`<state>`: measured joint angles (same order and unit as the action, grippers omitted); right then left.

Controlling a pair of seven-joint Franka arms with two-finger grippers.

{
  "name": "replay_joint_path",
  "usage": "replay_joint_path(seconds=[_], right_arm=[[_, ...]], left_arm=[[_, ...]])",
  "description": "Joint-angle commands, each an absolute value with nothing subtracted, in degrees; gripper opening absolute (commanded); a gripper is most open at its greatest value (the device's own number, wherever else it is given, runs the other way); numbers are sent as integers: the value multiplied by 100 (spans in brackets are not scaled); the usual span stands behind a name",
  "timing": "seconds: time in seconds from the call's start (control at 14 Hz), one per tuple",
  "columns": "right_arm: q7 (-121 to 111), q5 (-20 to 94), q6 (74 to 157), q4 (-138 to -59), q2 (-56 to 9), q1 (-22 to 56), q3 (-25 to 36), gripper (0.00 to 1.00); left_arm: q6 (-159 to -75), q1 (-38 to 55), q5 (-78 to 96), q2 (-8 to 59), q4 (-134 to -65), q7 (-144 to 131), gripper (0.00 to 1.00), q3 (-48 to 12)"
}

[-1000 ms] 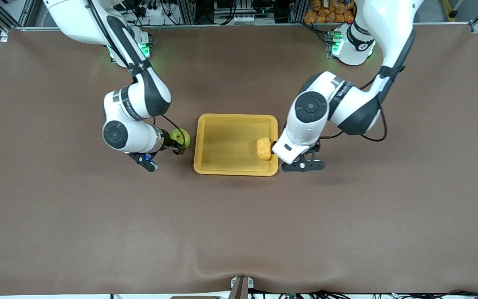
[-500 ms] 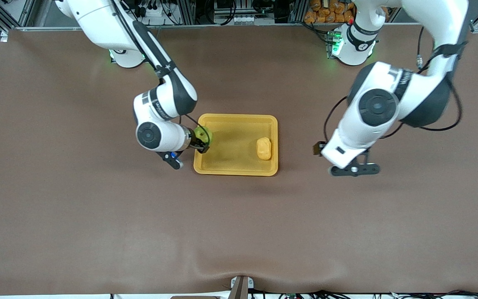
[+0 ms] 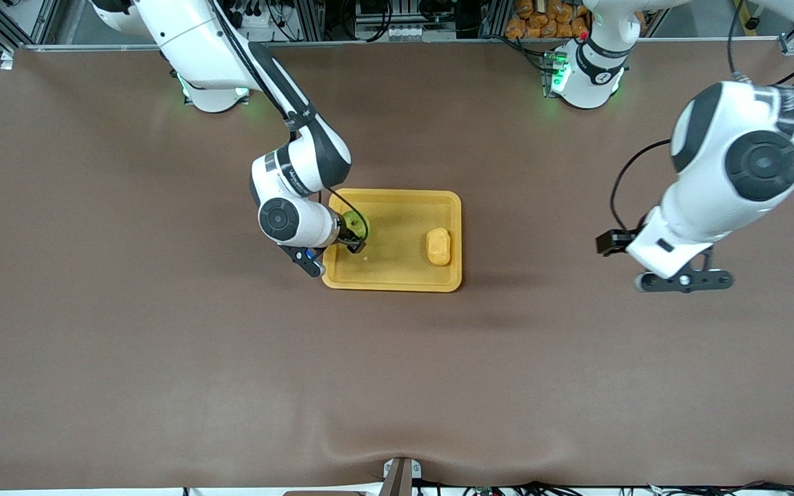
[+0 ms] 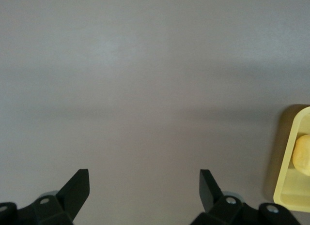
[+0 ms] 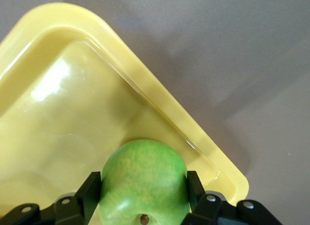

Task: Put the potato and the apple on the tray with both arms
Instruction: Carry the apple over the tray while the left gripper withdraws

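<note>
My right gripper opens now: it holds the green apple's base at the tray's bottom, inside the tray's rim, so the apple would rest in the tray [image 3: 397,279].
The yellow-orange tray [image 3: 397,279] lies mid-table. The potato [image 3: 438,246] rests in it, at the end toward the left arm. My right gripper [image 3: 353,235] is shut on the green apple [image 3: 353,221] over the tray's end toward the right arm. In the right wrist view the apple [image 5: 144,183] sits between the fingers [image 5: 88,190] above the tray's corner [image 5: 164,106]. My left gripper [image 3: 611,242] is open and empty over bare table, well away from the tray. The left wrist view shows its gripper [image 4: 144,186], the tray's edge [image 4: 290,152] and the potato [image 4: 303,155].
The brown table mat [image 3: 397,386] spreads wide around the tray. The arm bases [image 3: 586,72] with green lights stand along the table's edge farthest from the front camera.
My right gripper carried the apple from beside the tray to over its end. My left gripper let go of the potato in the tray and drew away toward its own end of the table.
</note>
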<state>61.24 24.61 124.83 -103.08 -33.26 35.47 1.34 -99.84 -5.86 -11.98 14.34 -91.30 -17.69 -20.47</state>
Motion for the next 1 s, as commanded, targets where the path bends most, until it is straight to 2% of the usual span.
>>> replay_joint_path(seconds=[0.0, 0.07, 0.14, 0.5, 0.93], right_arm=[[6187, 2593, 12550, -10169, -3436, 3656, 193, 31], [6187, 2593, 12594, -10160, -3497, 3656, 193, 64], [6231, 2584, 12595, -10160, -3524, 3656, 193, 100], [6319, 2505, 12481, -10046, -3463, 3604, 211, 100], [6320, 2453, 11130, -9344, -3349, 3358, 316, 100]], left_arm=[[-9441, -781, -1099, 1222, -8843, -1504, 100, -2092], [-9292, -878, -977, 1204, -8746, -1355, 100, -2100], [-9229, -992, -845, 1082, -8658, -1293, 100, -2092], [-8956, -1248, -738, 853, -8394, -1011, 100, -2057], [-8728, -1292, -738, 449, -8411, -1002, 100, -2048]])
